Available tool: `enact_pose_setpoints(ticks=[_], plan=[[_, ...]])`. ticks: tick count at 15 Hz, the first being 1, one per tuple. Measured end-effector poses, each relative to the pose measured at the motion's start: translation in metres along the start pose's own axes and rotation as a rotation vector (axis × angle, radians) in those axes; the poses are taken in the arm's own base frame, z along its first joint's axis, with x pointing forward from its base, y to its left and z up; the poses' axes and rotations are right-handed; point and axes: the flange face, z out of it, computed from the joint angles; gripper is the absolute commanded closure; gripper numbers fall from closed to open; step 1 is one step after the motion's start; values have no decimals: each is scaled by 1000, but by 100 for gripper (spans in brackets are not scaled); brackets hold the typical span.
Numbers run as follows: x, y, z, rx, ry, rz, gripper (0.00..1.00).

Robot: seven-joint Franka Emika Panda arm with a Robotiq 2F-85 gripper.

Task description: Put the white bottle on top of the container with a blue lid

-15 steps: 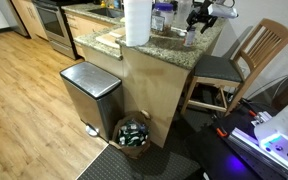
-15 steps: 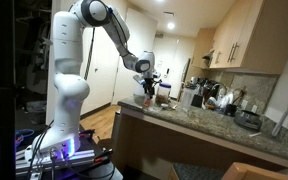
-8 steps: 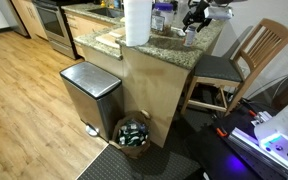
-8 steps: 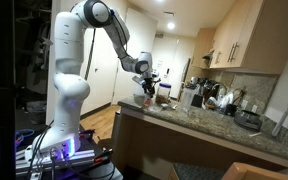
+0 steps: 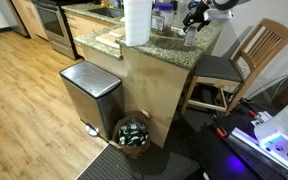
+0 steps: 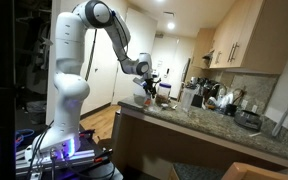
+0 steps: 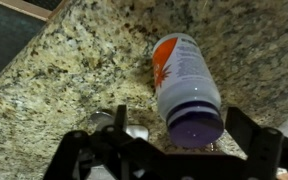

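My open fingers reach down level with the sides of the bottle's cap, which sits between them in the wrist view, so my gripper needs to close on it now.
The white bottle [image 7: 182, 70] has an orange label and a darker cap, and it stands on the granite counter [image 7: 74, 70]. In an exterior view the white bottle [image 5: 190, 38] is near the counter's corner. My gripper [image 7: 181, 130] is open, with one finger on each side of the bottle's cap and not touching it. In an exterior view my gripper [image 5: 195, 15] hangs just above the bottle. The see-through container with a blue lid [image 5: 162, 16] stands on the counter between the bottle and the paper towel roll. It is out of the wrist view.
A tall white paper towel roll [image 5: 136, 22] stands at the counter's edge. A wooden chair [image 5: 246, 60] is beside the counter. A steel trash can [image 5: 90, 95] and a brown paper bag filled with cans [image 5: 133, 134] sit on the floor below. Kitchen items [image 6: 209, 97] crowd the counter further along.
My gripper has shifted slightly above the bottle. The bottle and the container have not moved.
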Motion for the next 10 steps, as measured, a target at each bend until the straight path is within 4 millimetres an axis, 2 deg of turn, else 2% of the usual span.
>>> enact_pose_setpoints(ticks=[1,7,10], plan=[[-1,-1,0,0,-1,1,26],[-2,-1,1,0,-5,-1,72],[-2,-1,1,1,-5,13,75]])
